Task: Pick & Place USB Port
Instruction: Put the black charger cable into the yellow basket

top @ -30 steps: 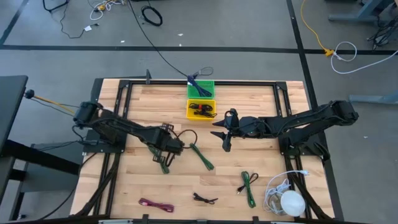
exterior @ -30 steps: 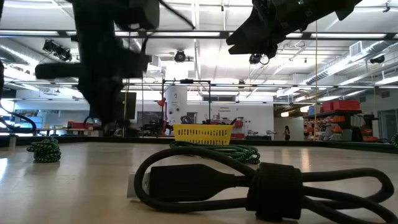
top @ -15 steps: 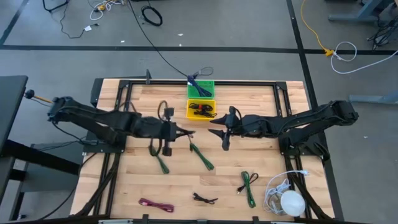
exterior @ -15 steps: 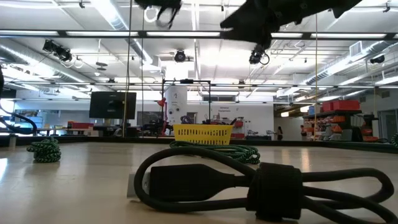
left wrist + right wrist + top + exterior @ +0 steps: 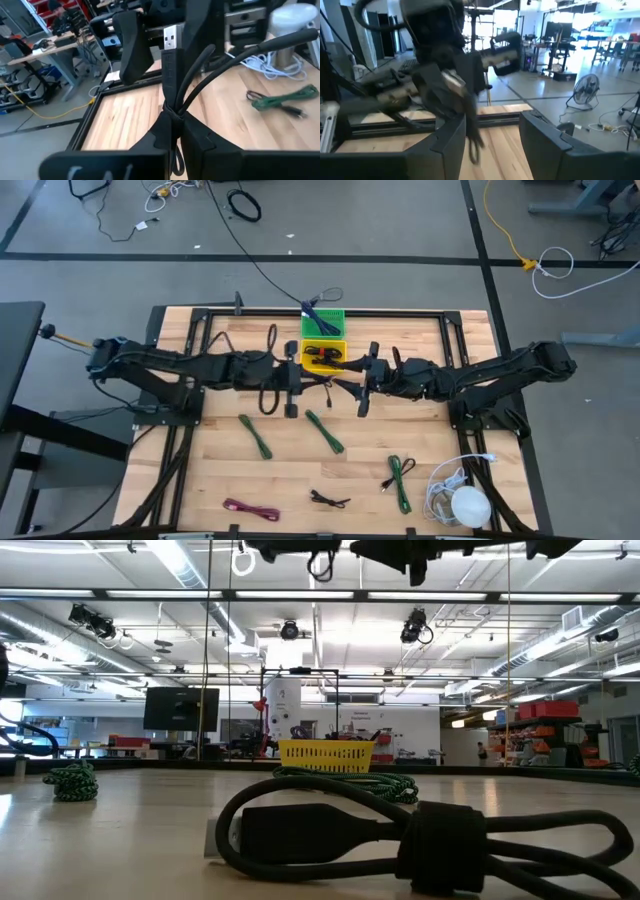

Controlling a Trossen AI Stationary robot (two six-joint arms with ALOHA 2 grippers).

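Observation:
The right gripper grabs the black USB cable by its silver plug end point(image 5: 453, 80) next. Then the cable goes into the yellow basket.
A black USB cable point(image 5: 268, 370), bundled in loops with a silver plug point(image 5: 172, 39), is up in the air in my left gripper point(image 5: 297, 377), which is shut on it just near-left of the yellow basket point(image 5: 323, 356). In the left wrist view the plug sticks out past the fingers point(image 5: 172, 129). My right gripper point(image 5: 362, 383) is open and faces it from the right, a short way off. In its wrist view its fingers point(image 5: 497, 137) frame the left gripper and the cable point(image 5: 465, 107). In the low view both grippers point(image 5: 318, 550) point(image 5: 415, 552) hang at the top edge. My left gripper pinches the cable bundle between its two fingers at the tied middle point(image 5: 172, 114), where several strands run together. The fingers lie across the bundle, level, coming from the table's left. The cable is lifted clear; its plug end points on past the fingertips and its loops point(image 5: 268, 395) hang slack beside the gripper.
A green basket point(image 5: 323, 323) stands behind the yellow one. Green cables point(image 5: 255, 437) point(image 5: 325, 432) point(image 5: 400, 480), a small black one point(image 5: 330, 500) and a magenta one point(image 5: 250, 509) lie on the near half. A white cable and round object point(image 5: 465, 505) sit at the near right corner.
My left gripper has risen from the table by the green cable, carrying the black cable up clear. It has swung toward the right and far side, to beside the yellow basket, and turned level to face the right gripper. The right gripper has edged toward the far side.

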